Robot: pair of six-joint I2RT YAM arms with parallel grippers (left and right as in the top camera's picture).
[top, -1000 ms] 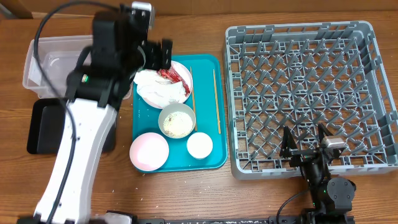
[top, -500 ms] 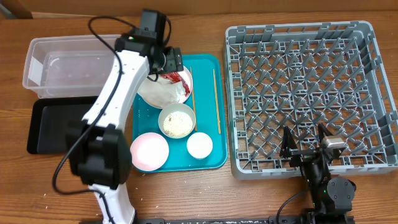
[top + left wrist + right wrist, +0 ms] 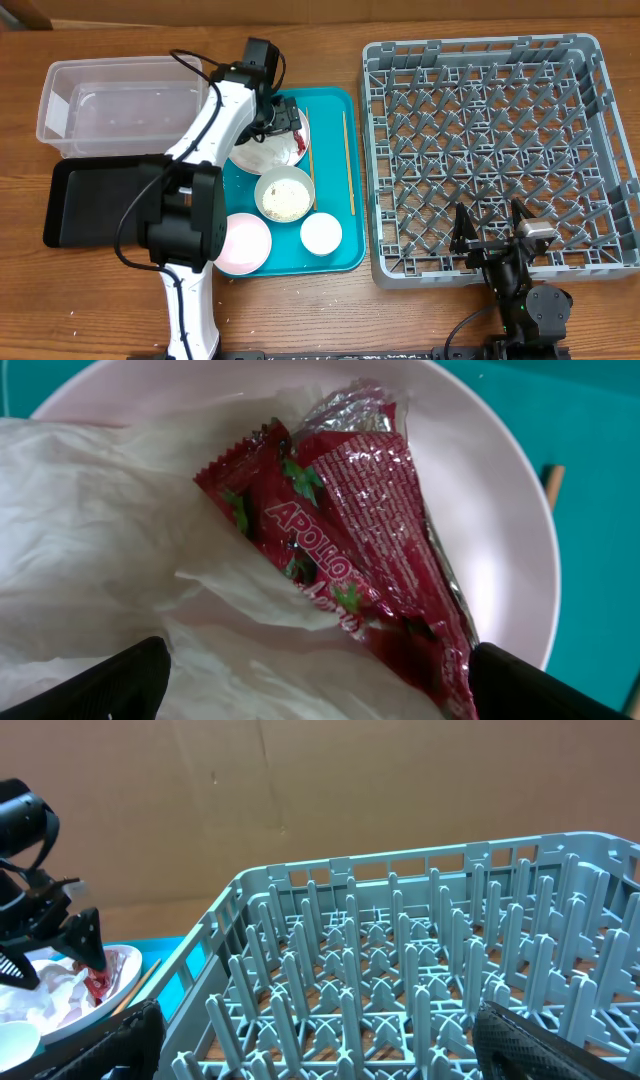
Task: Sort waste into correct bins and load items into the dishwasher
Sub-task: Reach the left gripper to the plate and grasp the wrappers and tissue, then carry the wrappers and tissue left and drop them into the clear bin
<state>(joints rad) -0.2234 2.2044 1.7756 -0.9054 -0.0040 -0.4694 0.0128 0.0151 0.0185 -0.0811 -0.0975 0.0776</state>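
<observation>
I need to reach the crumpled white napkin (image 3: 90,510) with my left gripper and grab it by its folds beside the wrapper. The pale-pink plate then stays free for the dishwasher.
A red wrapper (image 3: 340,550) lies on a crumpled white napkin (image 3: 90,510) on a pale-pink plate (image 3: 490,490) at the back of the teal tray (image 3: 340,100). My left gripper (image 3: 320,685) is open, low over them, with one finger on each side of the wrapper and napkin. In the overhead view it (image 3: 283,118) sits over the plate (image 3: 305,128). A bowl with rice scraps (image 3: 284,194), a pink plate (image 3: 240,243), a white cup (image 3: 321,234) and two chopsticks (image 3: 347,160) lie on the tray. My right gripper (image 3: 490,228) is open and empty at the front edge of the grey dish rack (image 3: 500,150).
A clear tub (image 3: 120,105) stands at the back left with a black tray (image 3: 90,200) in front of it. The left arm stretches from the table's front edge across the black tray's right side. The rack (image 3: 400,950) holds only pegs.
My left arm has moved down from high over the plate and stretched out low. Its gripper has come down over the wrapper and napkin. The right arm has not moved.
</observation>
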